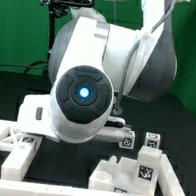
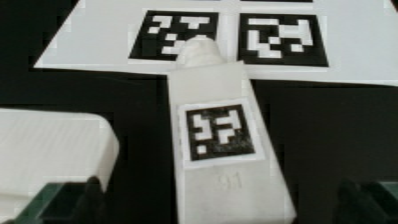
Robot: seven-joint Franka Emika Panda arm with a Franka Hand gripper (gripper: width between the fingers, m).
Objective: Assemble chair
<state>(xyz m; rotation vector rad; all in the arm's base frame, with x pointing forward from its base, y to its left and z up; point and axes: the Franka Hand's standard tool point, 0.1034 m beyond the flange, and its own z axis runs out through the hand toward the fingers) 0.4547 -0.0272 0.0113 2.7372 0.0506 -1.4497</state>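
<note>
My gripper has its fingers on either side of the white piece's near end and would hold the piece if it closed now, so it should close on it.
In the wrist view a long narrow white chair piece (image 2: 222, 140) with one square marker tag lies on the black table. Its tapered far end reaches the marker board. My gripper (image 2: 214, 212) is open. Its dark fingertips (image 2: 64, 205) stand on either side of the piece's near end with a gap on each side, not touching it. A chunky white block (image 2: 54, 150) lies beside the piece. In the exterior view the arm's body hides the gripper. A cross-braced white frame (image 1: 9, 142) and a tagged white block (image 1: 141, 175) lie in front.
The marker board (image 2: 107, 45) with several tags lies flat on the table beyond the long piece. In the exterior view two small tagged white pieces (image 1: 152, 142) stand behind the block. The arm's large white joint (image 1: 81, 94) fills the middle.
</note>
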